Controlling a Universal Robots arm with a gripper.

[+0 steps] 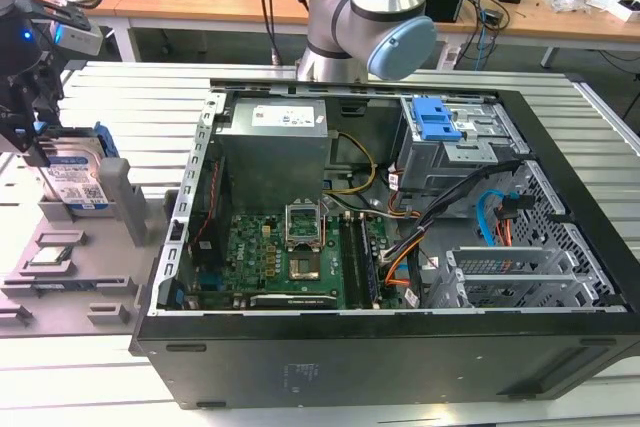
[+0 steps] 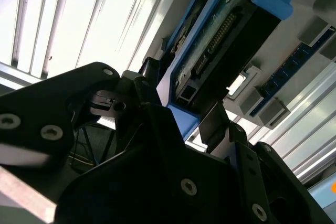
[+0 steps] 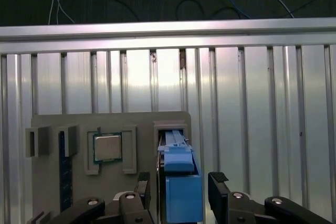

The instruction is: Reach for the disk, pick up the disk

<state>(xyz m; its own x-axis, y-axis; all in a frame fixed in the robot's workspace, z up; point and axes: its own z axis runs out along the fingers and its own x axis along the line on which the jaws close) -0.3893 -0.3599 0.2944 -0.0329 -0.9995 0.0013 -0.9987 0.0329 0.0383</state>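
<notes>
My gripper's fingers reach down beside the blue bracket point(image 1: 106, 140) on both flat sides, so they would hold the disk if I closed now. I should close my gripper on the disk point(image 1: 76, 179).
The disk point(image 1: 76, 179) stands on edge in a slot of a grey holder point(image 1: 118, 199) at the exterior view's left, its white-and-blue label facing out and a blue bracket along its edges. My gripper point(image 1: 36, 145) hangs right over it. In both wrist views its black fingers straddle the disk point(image 3: 184, 199) point(image 2: 220, 40), one on each flat side. In the first wrist view a thin gap shows on each side of the disk, so the gripper point(image 3: 180, 180) point(image 2: 184, 100) reads as open around it.
A small square processor chip point(image 3: 107, 147) point(image 1: 50, 255) lies in a pocket of the same grey holder beside the disk. An open computer case point(image 1: 400, 347) fills the exterior view's middle and right. The ribbed metal table point(image 3: 262, 108) runs all around.
</notes>
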